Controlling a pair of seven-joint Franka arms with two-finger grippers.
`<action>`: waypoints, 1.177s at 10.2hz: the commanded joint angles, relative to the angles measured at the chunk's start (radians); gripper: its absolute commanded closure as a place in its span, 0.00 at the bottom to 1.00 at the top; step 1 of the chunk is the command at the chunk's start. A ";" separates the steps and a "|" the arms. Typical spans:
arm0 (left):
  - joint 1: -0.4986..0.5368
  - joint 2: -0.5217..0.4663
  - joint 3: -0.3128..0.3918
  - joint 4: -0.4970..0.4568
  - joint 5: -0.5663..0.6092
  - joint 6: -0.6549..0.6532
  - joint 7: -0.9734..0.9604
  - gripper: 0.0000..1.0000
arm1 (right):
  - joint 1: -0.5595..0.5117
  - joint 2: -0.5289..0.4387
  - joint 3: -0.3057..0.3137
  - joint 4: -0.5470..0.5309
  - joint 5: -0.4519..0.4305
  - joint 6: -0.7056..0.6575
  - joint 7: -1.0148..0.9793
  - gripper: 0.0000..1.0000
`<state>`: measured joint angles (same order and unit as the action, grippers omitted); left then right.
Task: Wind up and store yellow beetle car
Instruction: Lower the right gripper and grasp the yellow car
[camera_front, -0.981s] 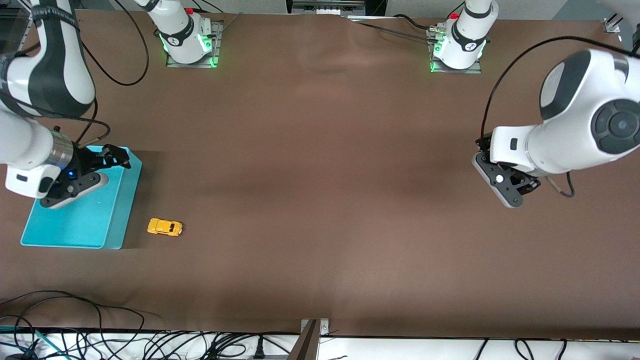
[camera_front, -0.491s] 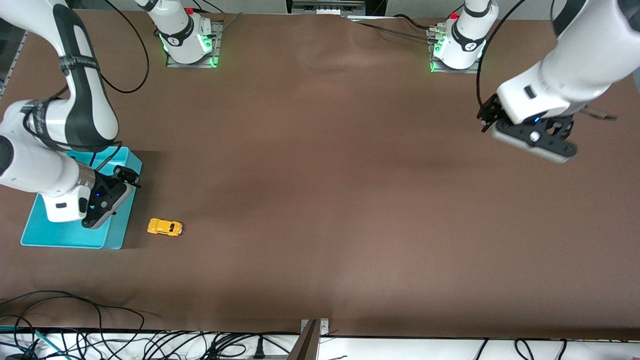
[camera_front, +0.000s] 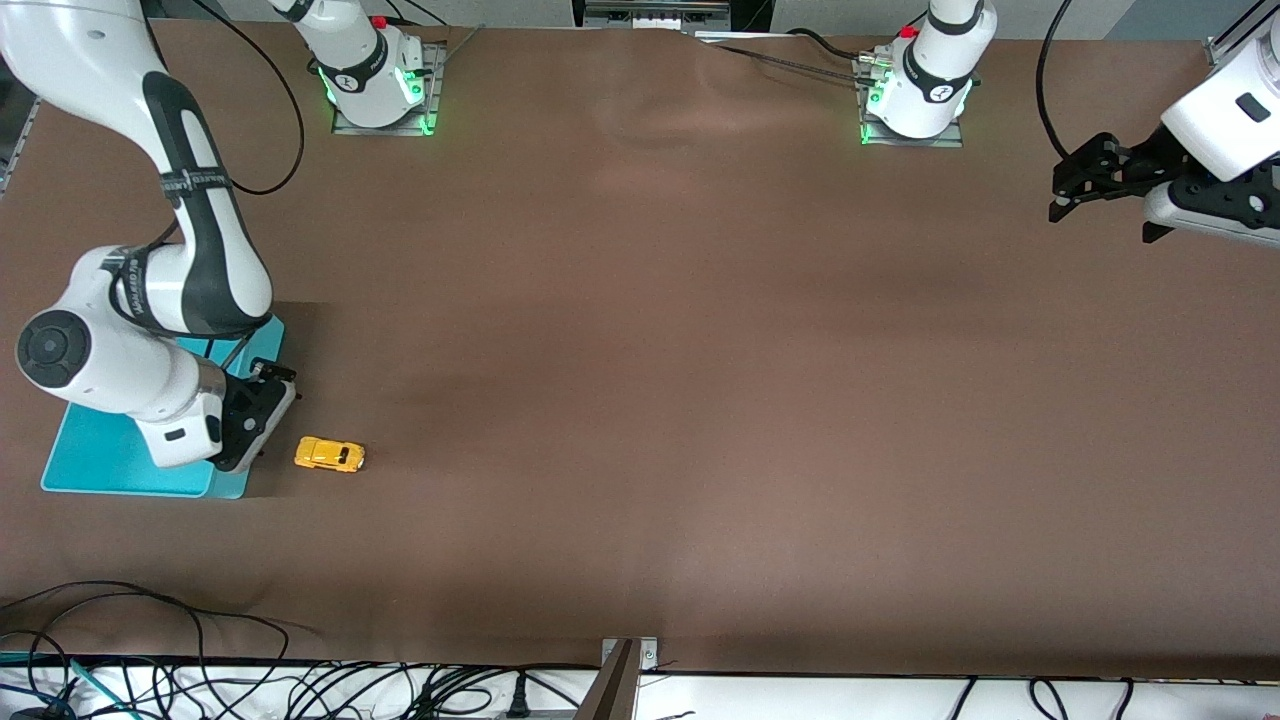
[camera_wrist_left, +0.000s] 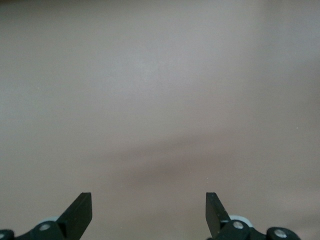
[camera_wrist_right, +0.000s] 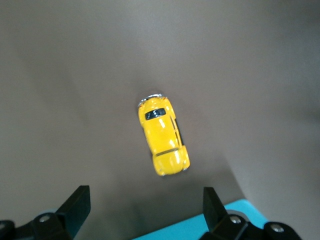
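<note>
Next, my right gripper grabs the yellow beetle car by its front end (camera_front: 308, 451), across both sides, to store it in the turquoise bin (camera_front: 95, 465).
The yellow beetle car (camera_front: 329, 454) stands on the brown table beside the turquoise bin (camera_front: 95, 465), toward the right arm's end. In the right wrist view the car (camera_wrist_right: 162, 141) lies just ahead of my open fingers, with a corner of the bin (camera_wrist_right: 212, 226) by one finger. My right gripper (camera_front: 264, 412) is open and empty, over the bin's edge beside the car. My left gripper (camera_front: 1068, 190) is open and empty, up in the air at the left arm's end. The left wrist view shows its open gripper (camera_wrist_left: 148, 210) over bare table.
The two arm bases (camera_front: 378, 80) (camera_front: 915, 90) stand along the table's edge farthest from the front camera. Cables (camera_front: 150, 640) lie along the edge nearest the front camera. A metal bracket (camera_front: 620, 670) sits at the middle of that edge.
My right gripper has moved from over the bin's middle to its edge beside the car. My left arm has swung up and out toward its own end of the table.
</note>
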<state>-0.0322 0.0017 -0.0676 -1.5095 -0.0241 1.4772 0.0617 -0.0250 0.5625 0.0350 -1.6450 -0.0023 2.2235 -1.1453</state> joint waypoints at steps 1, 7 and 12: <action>-0.012 0.000 -0.008 0.003 -0.010 -0.023 -0.051 0.00 | -0.003 0.045 0.008 0.007 0.016 0.062 -0.045 0.00; -0.009 0.014 -0.003 0.021 -0.011 -0.052 -0.060 0.00 | -0.016 0.129 0.040 0.008 0.016 0.165 -0.102 0.00; 0.005 0.003 -0.009 0.046 -0.011 -0.095 -0.059 0.00 | -0.021 0.184 0.048 0.013 0.016 0.237 -0.111 0.00</action>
<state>-0.0322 0.0094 -0.0709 -1.4990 -0.0241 1.4084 0.0100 -0.0366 0.7249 0.0683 -1.6458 -0.0023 2.4372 -1.2296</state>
